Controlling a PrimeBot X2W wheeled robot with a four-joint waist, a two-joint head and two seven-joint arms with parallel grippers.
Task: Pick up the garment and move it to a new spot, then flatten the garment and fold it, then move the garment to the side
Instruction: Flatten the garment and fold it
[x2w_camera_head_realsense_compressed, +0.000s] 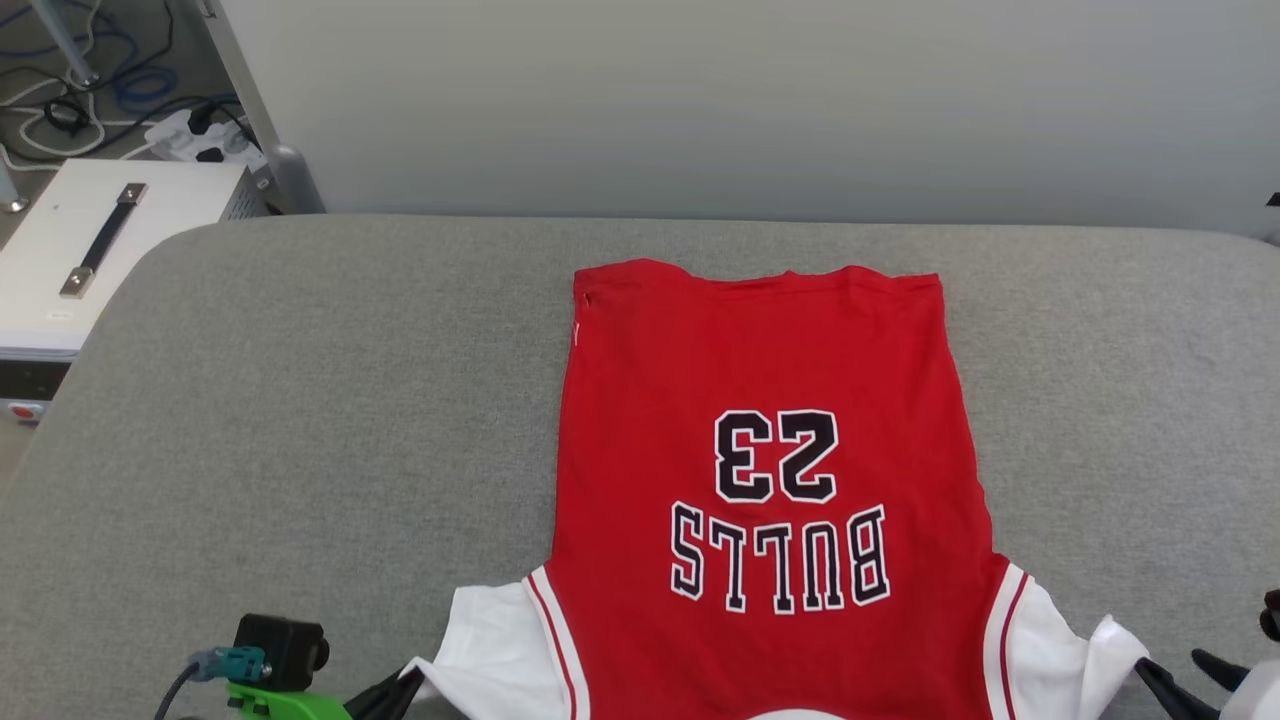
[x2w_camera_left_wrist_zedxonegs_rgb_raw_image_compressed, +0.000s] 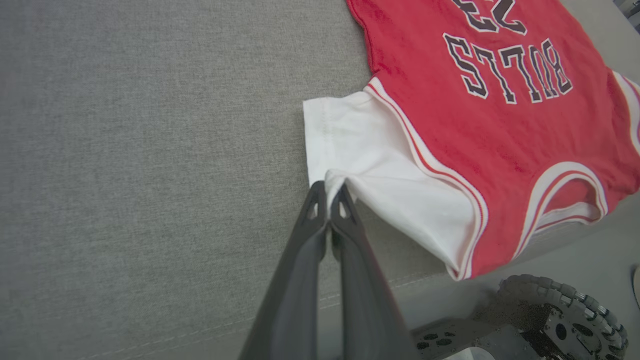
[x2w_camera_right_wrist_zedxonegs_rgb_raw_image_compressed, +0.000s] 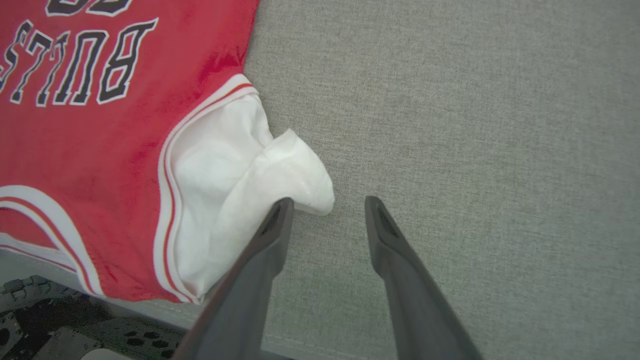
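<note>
The right gripper pinches the jersey by its hem corner next, where the jersey's loose edge ends, since the jersey's red body lies spread flat on the surface.
The garment is a red jersey with dark "BULLS 23" lettering, spread flat on the grey padded surface with its hem far from me. Its collar and white sleeves lie at the near edge. My left gripper is at the lower left, shut on the edge of one white sleeve; the left wrist view shows the left gripper pinching a small fold of that cloth. My right gripper stands open beside the other white sleeve, which is bunched against one fingertip. Only the tip of that sleeve lies between its fingertips. The right gripper also shows at the head view's lower right.
A white box with a dark handle stands off the surface's far left corner, with cables and a power strip on the floor behind. A pale wall runs along the back. My wheeled base sits just below the near edge.
</note>
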